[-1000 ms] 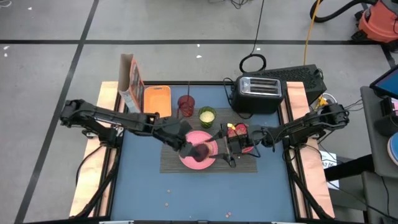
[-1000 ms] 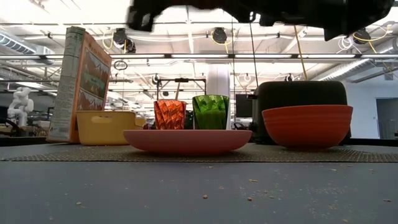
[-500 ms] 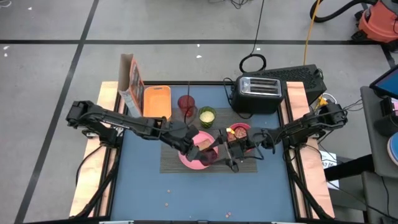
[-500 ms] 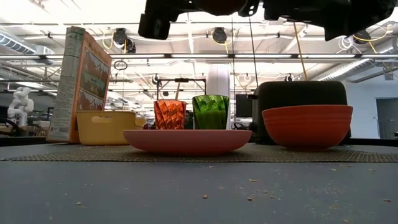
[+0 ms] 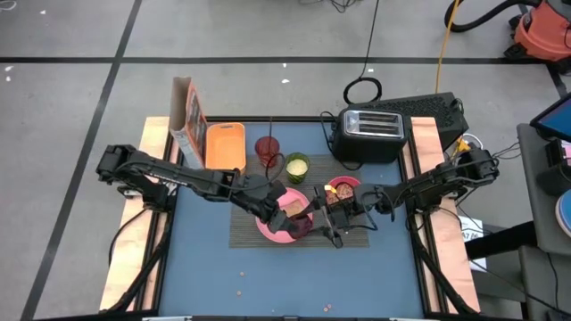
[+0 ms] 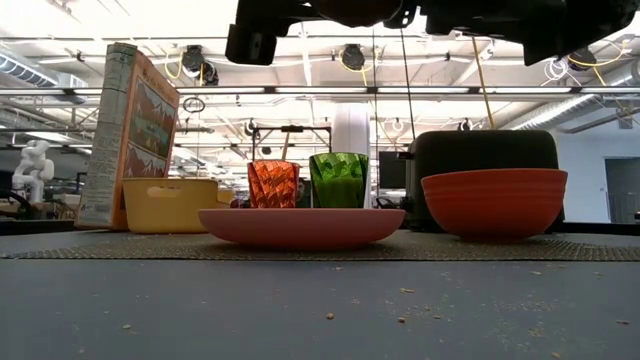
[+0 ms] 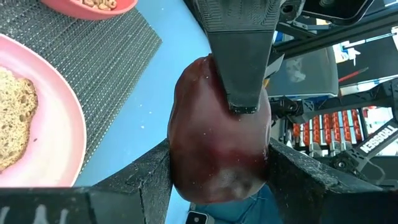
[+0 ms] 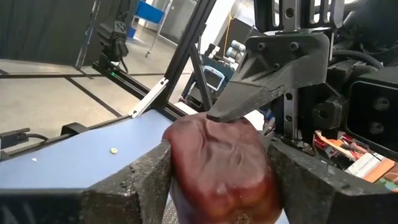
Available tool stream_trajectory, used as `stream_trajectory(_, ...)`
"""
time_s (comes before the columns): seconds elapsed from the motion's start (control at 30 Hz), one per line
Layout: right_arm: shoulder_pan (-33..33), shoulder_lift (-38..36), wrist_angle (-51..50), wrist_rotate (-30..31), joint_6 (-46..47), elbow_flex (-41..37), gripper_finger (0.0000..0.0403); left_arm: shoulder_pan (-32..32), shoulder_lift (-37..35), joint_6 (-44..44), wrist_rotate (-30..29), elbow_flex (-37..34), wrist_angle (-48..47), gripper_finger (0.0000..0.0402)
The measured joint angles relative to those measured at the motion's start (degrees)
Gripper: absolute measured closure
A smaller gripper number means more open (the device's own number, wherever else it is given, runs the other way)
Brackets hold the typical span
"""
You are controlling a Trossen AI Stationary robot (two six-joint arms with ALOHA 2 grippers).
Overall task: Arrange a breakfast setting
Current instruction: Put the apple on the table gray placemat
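I should open my left gripper now and let go of the fruit. My right gripper's finger is on the dark-red fruit's side [image 7: 217, 149] in the left wrist view.
The dark-red fruit [image 5: 304, 223] hangs over the right rim of the flat pink plate [image 5: 272, 232], and both grippers are shut on it. My left gripper [image 7: 221, 180] reaches it from the table's left, my right gripper [image 8: 217, 180] from the right. A brown toast slice [image 7: 12, 124] lies on the plate. The pink-red bowl [image 5: 344, 189] holds cereal. Plate and bowl stand on the dark woven placemat [image 5: 245, 236]. The red tumbler [image 5: 267, 149] and the green cup [image 5: 297, 165] stand behind them. My left gripper pinches the fruit's two opposite sides [image 7: 183, 168] between its fingers, coming from the table's left and slanting a little down. The fruit is lifted clear of the plate and the mat. My right gripper pinches the same fruit across its other pair of sides [image 8: 180, 168], coming level from the table's right. One of its fingers [image 7: 239, 62] shows on the fruit's flank in the left wrist view.
A black toaster [image 5: 370, 132] stands at the far right of the table. A cereal box [image 5: 187, 120] and a yellow container [image 5: 225, 144] stand at the far left. Crumbs lie on the blue table top near its front edge [image 5: 268, 290].
My left gripper has carried the fruit from over the plate's middle toward the table's right, up to my right gripper, and sunk a little. Both arms have kept almost still for the last half second.
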Motion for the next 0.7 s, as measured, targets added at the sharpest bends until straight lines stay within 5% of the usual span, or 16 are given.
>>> stream_trajectory(0.3, 0.0, 0.0, -0.4, 0.1, 0.0, 0.0, 0.017, 0.1, 0.0, 0.6, -0.3, 0.0, -0.1, 0.0169)
stream_trajectory(0.7, 0.0, 0.2, -1.3, 0.1, 1.7, -0.1, 0.017, 0.6, -0.3, 14.6, -1.6, 0.2, 0.8, 0.0072)
